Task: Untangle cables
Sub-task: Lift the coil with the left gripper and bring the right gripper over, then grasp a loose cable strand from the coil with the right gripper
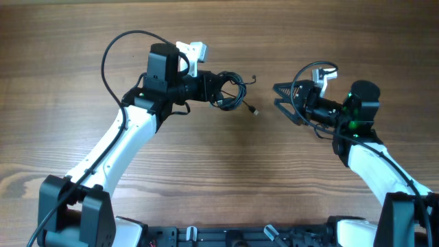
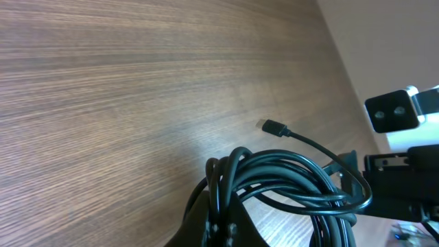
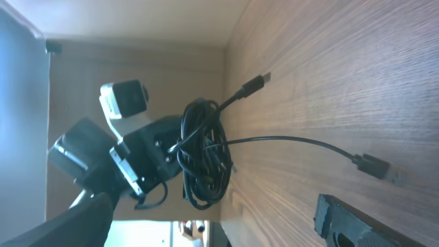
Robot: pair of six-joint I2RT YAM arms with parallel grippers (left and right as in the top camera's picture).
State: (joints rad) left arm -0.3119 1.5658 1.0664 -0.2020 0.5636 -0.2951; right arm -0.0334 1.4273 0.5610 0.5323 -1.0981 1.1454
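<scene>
The upper loose plug end [image 2: 276,128] is for my right gripper to grab, so that I can untangle that cable. The bundle [image 2: 288,182] should stay in my left gripper.
The cables [image 1: 232,91] are thin black cords coiled into one tangled bundle. My left gripper [image 1: 221,88] is shut on the bundle's left side and holds it well above the wooden table. Two loose plug ends stick out toward the right, one at the top [image 1: 255,77] and one lower [image 1: 255,110]. In the left wrist view the bundle [image 2: 288,182] rises from my left gripper's jaws [image 2: 223,223]. My right gripper [image 1: 277,95] is open and empty, a short way right of the bundle. The right wrist view shows the bundle [image 3: 202,154] and both right fingers [image 3: 346,221].
The wooden table [image 1: 206,158] spreads all round both arms. The left arm's own thick black cable [image 1: 113,48] loops up behind it. The left wrist camera housing [image 3: 123,97] shows in the right wrist view.
</scene>
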